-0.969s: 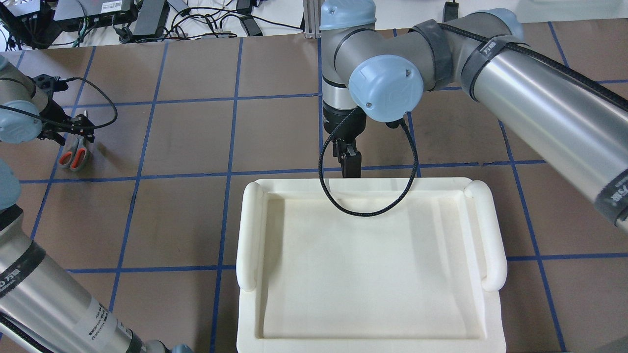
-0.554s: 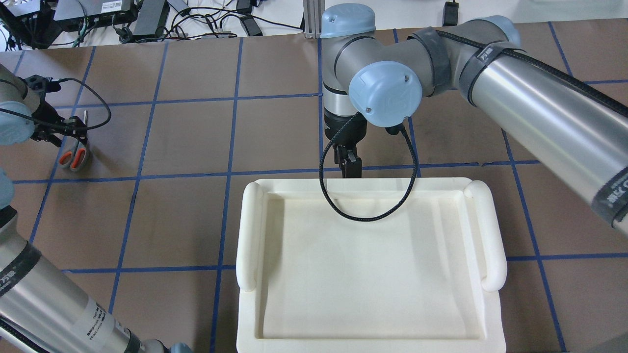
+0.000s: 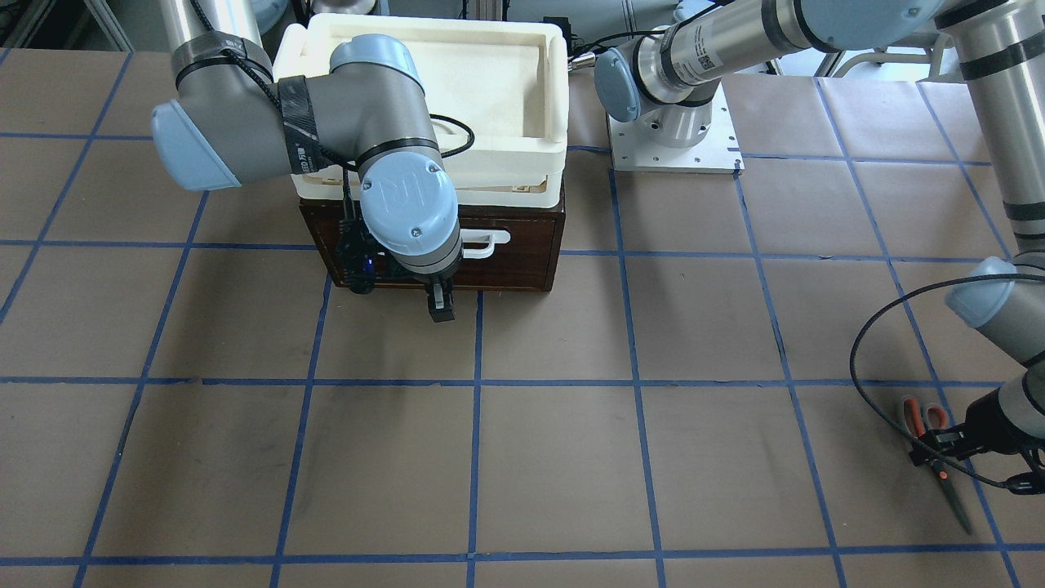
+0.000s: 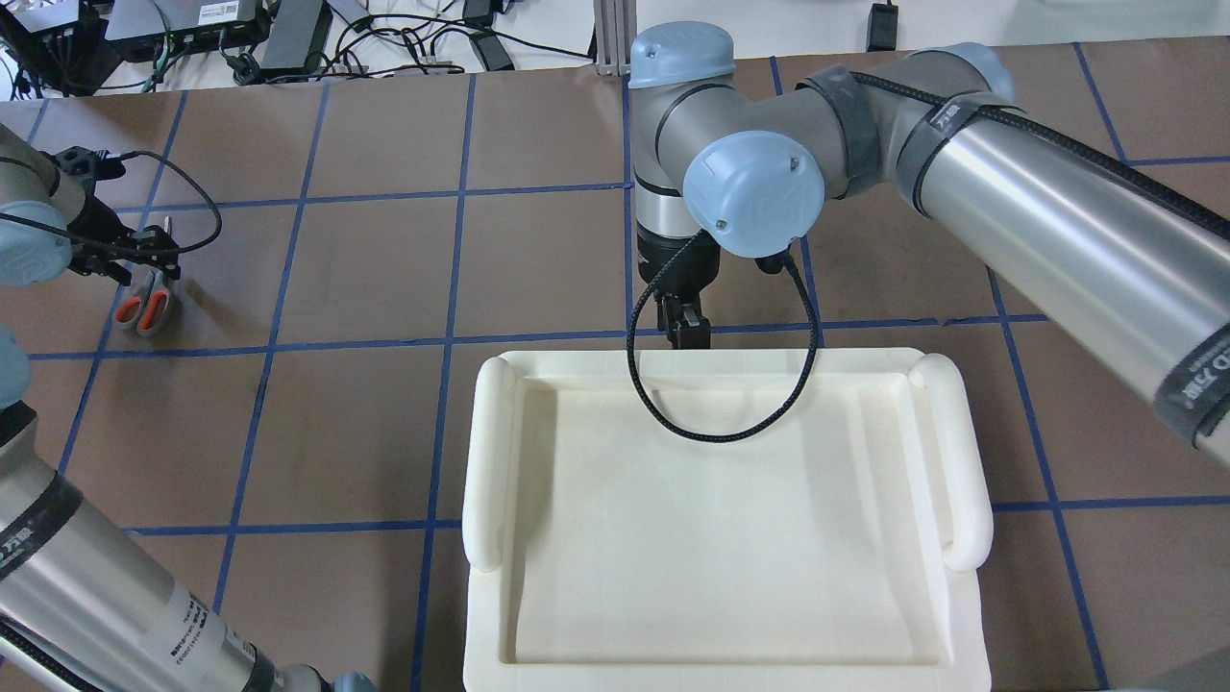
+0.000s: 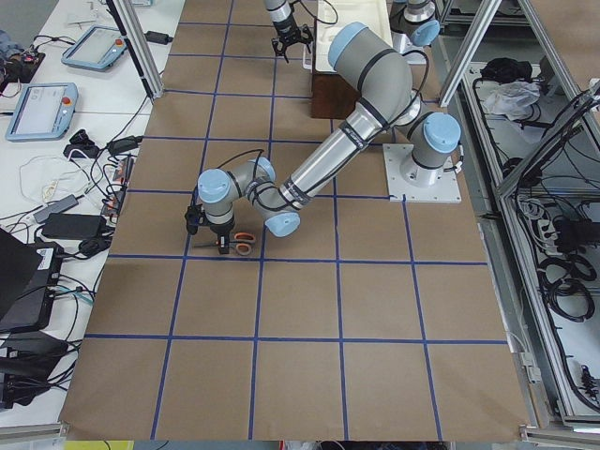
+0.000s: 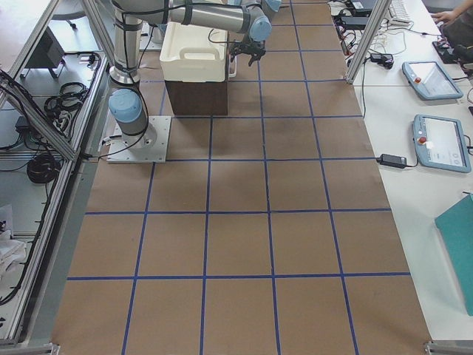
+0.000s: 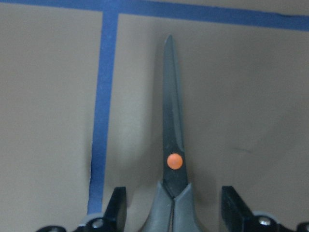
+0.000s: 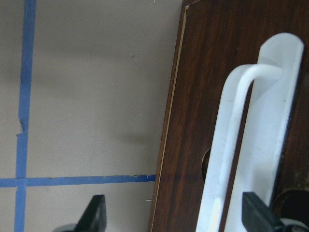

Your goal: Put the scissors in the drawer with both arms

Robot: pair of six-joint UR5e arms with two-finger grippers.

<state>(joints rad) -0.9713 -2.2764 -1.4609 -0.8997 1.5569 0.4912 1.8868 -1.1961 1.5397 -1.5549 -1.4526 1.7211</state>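
Note:
The scissors' dark blades lie bare on the tabletop, so the left gripper next needs to grab the scissors by the grey handles just behind the orange pivot [image 7: 173, 205].
The scissors [image 7: 173, 145] lie flat on the brown table at its left end, blades pointing away from the robot; they also show in the overhead view [image 4: 144, 308] and the front view [image 3: 939, 457]. My left gripper [image 7: 177, 212] is open and low over them, one finger on each side of the grey handles just behind the orange pivot. The dark brown drawer [image 3: 506, 269] is shut, with its white bar handle [image 8: 241, 145]. My right gripper [image 8: 176, 217] is open in front of the drawer face near the handle, and also shows in the front view [image 3: 441, 306].
A white foam tray [image 4: 485, 452] sits on top of the drawer box. The right arm's black cable [image 4: 721, 423] loops over the tray's far rim. Blue tape lines grid the table. Cables and electronics lie beyond the far table edge.
The left gripper has shifted slightly over the scissors, which stay in place. The right wrist has edged a little toward the tray and drawer front.

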